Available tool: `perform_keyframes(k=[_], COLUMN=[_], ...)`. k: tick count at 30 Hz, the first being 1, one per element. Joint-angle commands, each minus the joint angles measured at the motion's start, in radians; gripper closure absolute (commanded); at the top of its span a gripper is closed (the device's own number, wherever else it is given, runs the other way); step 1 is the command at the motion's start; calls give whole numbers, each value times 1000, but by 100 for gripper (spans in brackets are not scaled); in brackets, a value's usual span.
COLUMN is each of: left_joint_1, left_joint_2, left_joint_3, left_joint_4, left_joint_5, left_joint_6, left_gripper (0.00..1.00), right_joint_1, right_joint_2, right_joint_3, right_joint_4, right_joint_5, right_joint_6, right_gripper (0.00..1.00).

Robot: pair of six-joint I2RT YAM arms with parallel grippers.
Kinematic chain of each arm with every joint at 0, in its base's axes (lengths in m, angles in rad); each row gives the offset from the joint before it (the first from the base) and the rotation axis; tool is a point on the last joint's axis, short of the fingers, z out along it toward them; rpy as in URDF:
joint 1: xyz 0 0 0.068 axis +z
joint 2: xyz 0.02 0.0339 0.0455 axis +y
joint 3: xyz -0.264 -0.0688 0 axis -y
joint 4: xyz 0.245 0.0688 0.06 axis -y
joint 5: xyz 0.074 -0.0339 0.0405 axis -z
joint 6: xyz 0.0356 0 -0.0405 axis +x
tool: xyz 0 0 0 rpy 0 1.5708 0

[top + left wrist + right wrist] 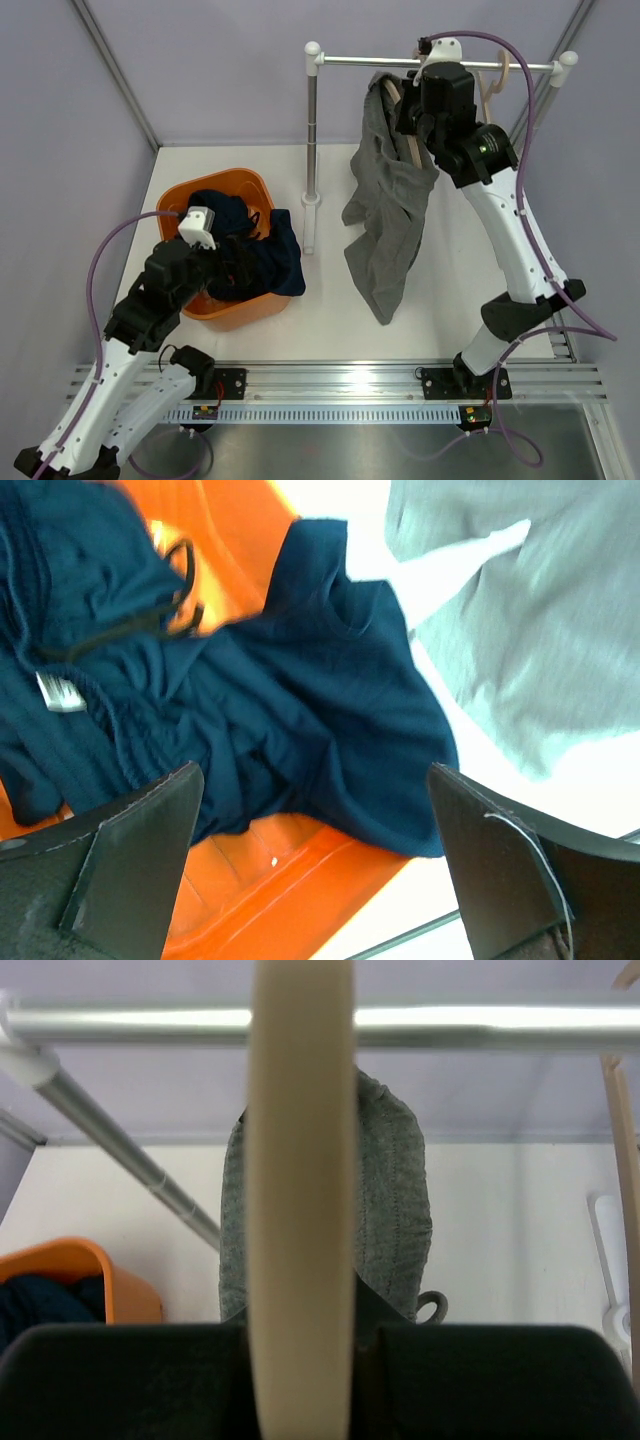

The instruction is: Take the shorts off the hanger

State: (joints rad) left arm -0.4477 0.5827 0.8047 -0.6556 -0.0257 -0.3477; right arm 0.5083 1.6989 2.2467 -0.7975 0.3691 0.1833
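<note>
My left gripper is to grab the grey shorts next by their top edge facing the tub. Then it should slide them off the end of the hanger.
The mid-grey shorts (385,220) hang limp from a wooden hanger (411,150) on the metal rail (370,61). My right gripper (415,118) is up at the rail, shut on that hanger. In the right wrist view the hanger's pale bar (300,1210) stands clamped between the jaws of the gripper (300,1360), with the grey shorts (395,1200) behind it. The dark navy shorts (275,255) lie in the orange tub (225,180), one leg draped over its right rim. My left gripper (312,780) is open and empty just above the navy shorts (300,680).
A second, bare wooden hanger (497,80) hangs at the rail's right end. The rack's left post (312,140) stands between the tub and the grey shorts. White walls enclose the table at the back and sides. A metal rail runs along the near edge.
</note>
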Motion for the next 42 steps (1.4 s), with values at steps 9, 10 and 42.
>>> perform_keyframes(k=[9, 10, 42], left_joint_1=[-302, -336, -580], left_joint_2=[285, 337, 1010], left_joint_3=[408, 427, 861], left_joint_4=[155, 184, 281], left_joint_5=[-206, -270, -482], left_joint_6=[-31, -31, -16], left_gripper=[1, 1, 16], right_joint_1=[41, 50, 233], right_joint_2=[-442, -462, -659], right_joint_3=[-502, -527, -687], right_joint_4=[63, 51, -94], right_joint_5=[-160, -157, -91], right_joint_6=[71, 79, 157], right_gripper=[100, 100, 100])
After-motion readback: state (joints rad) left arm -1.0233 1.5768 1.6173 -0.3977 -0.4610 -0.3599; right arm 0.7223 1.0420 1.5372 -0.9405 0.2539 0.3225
